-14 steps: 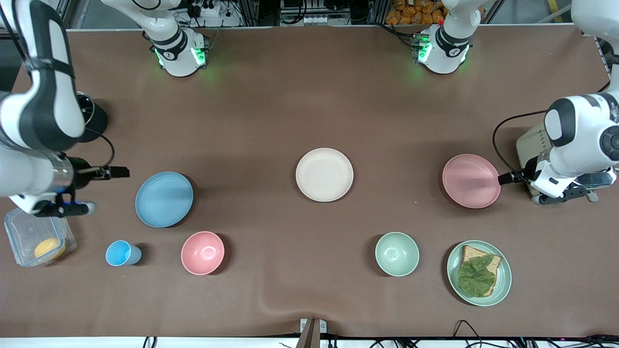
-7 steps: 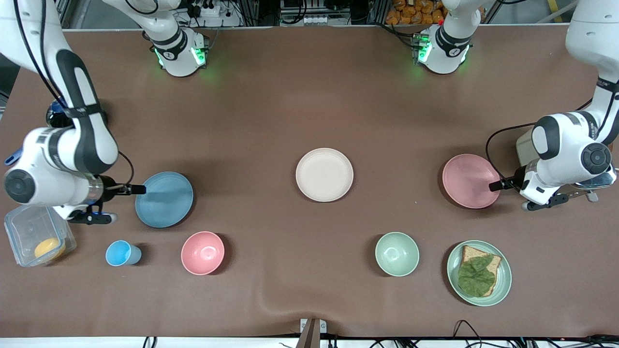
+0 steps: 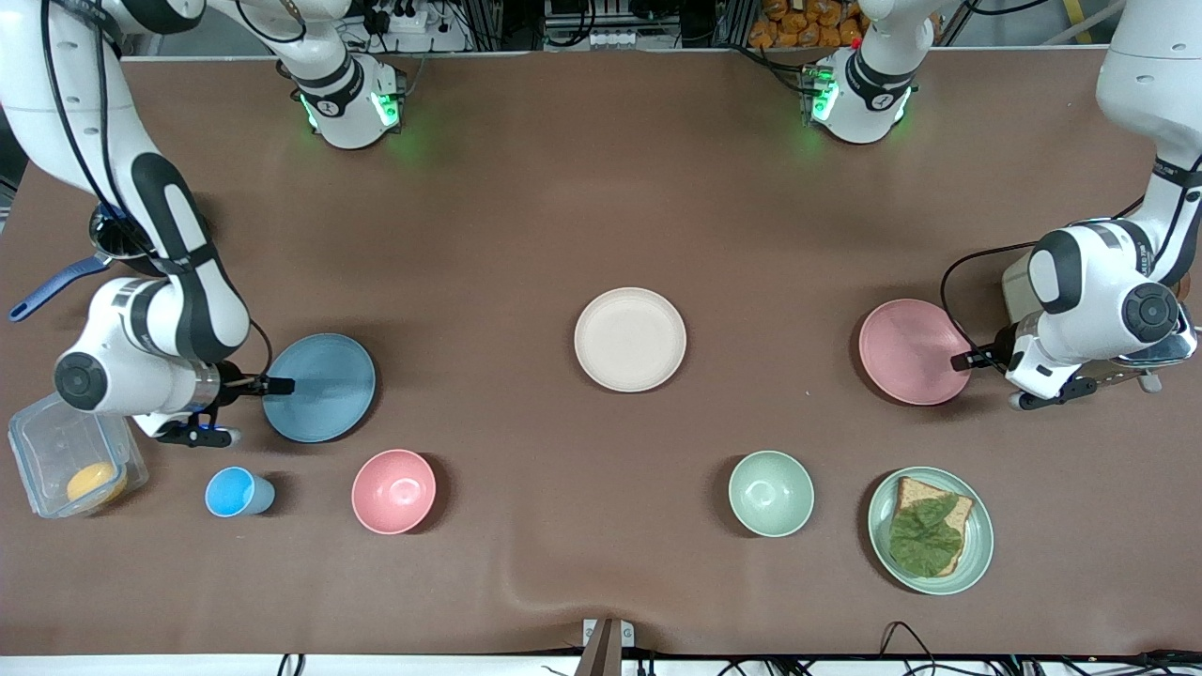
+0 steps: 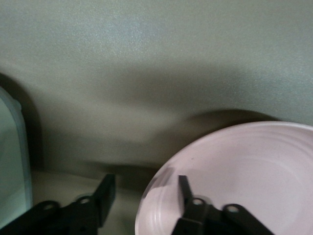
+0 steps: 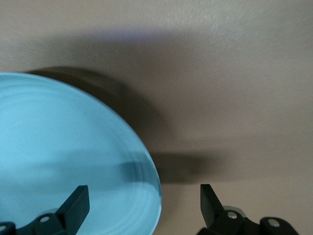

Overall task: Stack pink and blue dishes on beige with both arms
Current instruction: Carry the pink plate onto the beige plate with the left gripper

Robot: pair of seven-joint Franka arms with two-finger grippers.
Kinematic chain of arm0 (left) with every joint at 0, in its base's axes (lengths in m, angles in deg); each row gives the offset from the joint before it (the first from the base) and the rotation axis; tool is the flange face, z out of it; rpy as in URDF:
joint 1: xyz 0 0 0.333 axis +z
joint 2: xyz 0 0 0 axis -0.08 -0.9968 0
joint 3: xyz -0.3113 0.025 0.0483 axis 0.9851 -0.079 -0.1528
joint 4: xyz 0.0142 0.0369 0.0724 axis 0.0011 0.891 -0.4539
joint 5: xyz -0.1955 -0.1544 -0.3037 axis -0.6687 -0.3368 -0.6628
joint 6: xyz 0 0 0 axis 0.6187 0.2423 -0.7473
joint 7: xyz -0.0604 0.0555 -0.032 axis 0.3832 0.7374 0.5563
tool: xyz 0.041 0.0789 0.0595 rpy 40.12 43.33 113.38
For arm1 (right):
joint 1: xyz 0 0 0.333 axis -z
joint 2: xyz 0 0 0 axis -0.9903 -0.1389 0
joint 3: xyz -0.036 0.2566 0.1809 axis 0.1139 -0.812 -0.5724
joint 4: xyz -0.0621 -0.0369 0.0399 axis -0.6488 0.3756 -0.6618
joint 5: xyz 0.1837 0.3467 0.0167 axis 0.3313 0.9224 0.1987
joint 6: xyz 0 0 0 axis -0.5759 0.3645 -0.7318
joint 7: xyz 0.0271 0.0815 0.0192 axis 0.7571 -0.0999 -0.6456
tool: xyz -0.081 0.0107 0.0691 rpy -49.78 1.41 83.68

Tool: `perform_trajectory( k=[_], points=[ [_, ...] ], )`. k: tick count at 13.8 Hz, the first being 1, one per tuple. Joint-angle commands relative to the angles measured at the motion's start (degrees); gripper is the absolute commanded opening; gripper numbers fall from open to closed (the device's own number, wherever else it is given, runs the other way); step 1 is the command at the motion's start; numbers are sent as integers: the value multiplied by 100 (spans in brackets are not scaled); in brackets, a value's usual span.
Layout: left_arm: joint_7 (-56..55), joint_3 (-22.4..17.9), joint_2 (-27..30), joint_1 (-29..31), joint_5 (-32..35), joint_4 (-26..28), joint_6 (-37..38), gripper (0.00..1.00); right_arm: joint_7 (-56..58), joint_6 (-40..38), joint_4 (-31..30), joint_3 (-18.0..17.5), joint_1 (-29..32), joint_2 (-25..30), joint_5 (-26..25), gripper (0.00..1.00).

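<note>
The right gripper picks up the light blue plate by its rim (image 3: 284, 385) next, to stack it over the beige plate (image 3: 629, 339).
The light blue plate (image 3: 324, 387) lies toward the right arm's end of the table, the pale pink plate (image 3: 911, 349) toward the left arm's end, and the beige plate (image 3: 629, 339) between them at mid-table. My right gripper (image 3: 282, 385) is open at the blue plate's rim. In the right wrist view its fingers (image 5: 78, 201) straddle the edge of the blue plate (image 5: 63, 147). My left gripper (image 3: 960, 360) is open at the pink plate's rim. In the left wrist view the left gripper (image 4: 145, 193) spans the edge of the pink plate (image 4: 244, 176).
Nearer the front camera stand a small blue cup (image 3: 235, 492), a deep pink bowl (image 3: 393, 491), a pale green bowl (image 3: 771, 493) and a pale green plate (image 3: 883, 535) carrying bread and a leaf. A clear plastic box (image 3: 56, 451) sits beside the right arm.
Both arms have come down and in toward their plates. The right gripper slid from beside the blue plate onto its rim; the left gripper edged onto the pink plate's rim.
</note>
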Motion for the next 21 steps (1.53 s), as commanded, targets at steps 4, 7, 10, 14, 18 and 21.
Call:
perform_trajectory(
  k=[4, 7, 10, 14, 18, 21],
  points=[
    [10, 78, -76, 58, 71, -25, -67, 0, 8, -1, 47, -66, 71, -104, 425, 100],
    [27, 244, 248, 67, 62, -16, 38, 0, 34, -36, 21, -75, 71, -104, 434, 12],
    [1, 709, 923, 58, -112, -95, 800, 0, 174, -36, 3, -75, 71, -95, 434, 0],
    [-96, 1693, 1365, 49, -762, -367, 1716, 0, 526, -45, 3, -75, 115, -78, 434, 0],
    [-1015, 2563, 1225, -187, -1186, -368, 1691, 0, 535, -326, 64, -75, 62, 133, 434, 0],
    [-2000, 2592, 927, -1064, -1133, -368, 1288, 0, 544, -449, 90, -84, 27, 265, 425, 0]
  ],
)
